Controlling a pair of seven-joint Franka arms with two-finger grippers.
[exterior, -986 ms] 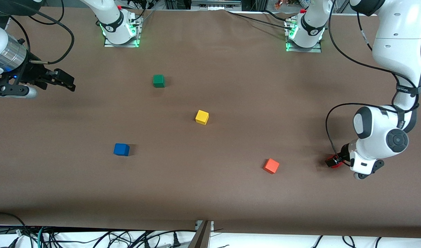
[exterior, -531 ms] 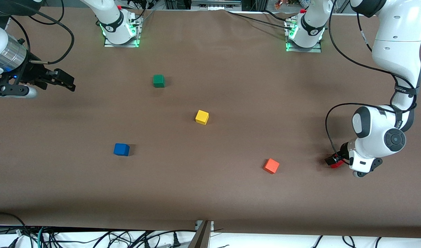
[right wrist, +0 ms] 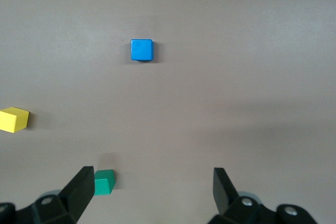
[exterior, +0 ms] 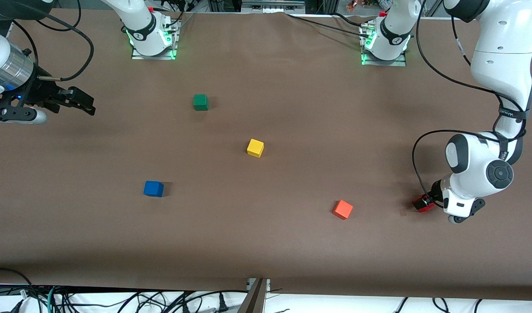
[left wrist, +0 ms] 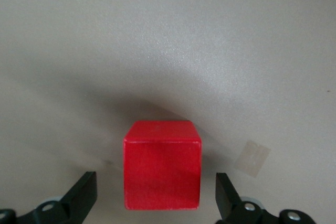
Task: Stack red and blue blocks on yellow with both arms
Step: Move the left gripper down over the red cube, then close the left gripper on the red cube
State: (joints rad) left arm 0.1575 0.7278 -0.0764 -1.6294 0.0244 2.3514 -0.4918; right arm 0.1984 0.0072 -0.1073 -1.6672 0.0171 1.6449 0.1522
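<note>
I will grab the deep red block (exterior: 422,204) next by its opposite sides with my left gripper. Then I will stack the red block on the yellow cube (exterior: 255,148).
The deep red block (exterior: 422,204) lies on the table near the left arm's end. My left gripper (exterior: 427,201) is down around it. In the left wrist view the red block (left wrist: 161,163) sits between the open fingers (left wrist: 84,192) of the left gripper (left wrist: 156,195), with a gap on each side. The blue block (exterior: 153,188) lies toward the right arm's end and shows in the right wrist view (right wrist: 141,50). The yellow cube (exterior: 255,148) sits mid-table. My right gripper (exterior: 84,104) waits open and empty, raised over the table's right-arm end, as the right wrist view (right wrist: 152,190) shows.
An orange-red cube (exterior: 342,209) lies between the red block and the blue block, nearer the red one. A green cube (exterior: 200,102) sits farther from the front camera than the yellow cube. The arm bases (exterior: 150,39) stand along the table's back edge.
The left arm's wrist has shifted slightly over the red block. The red block has stayed in place. The right arm has not moved.
</note>
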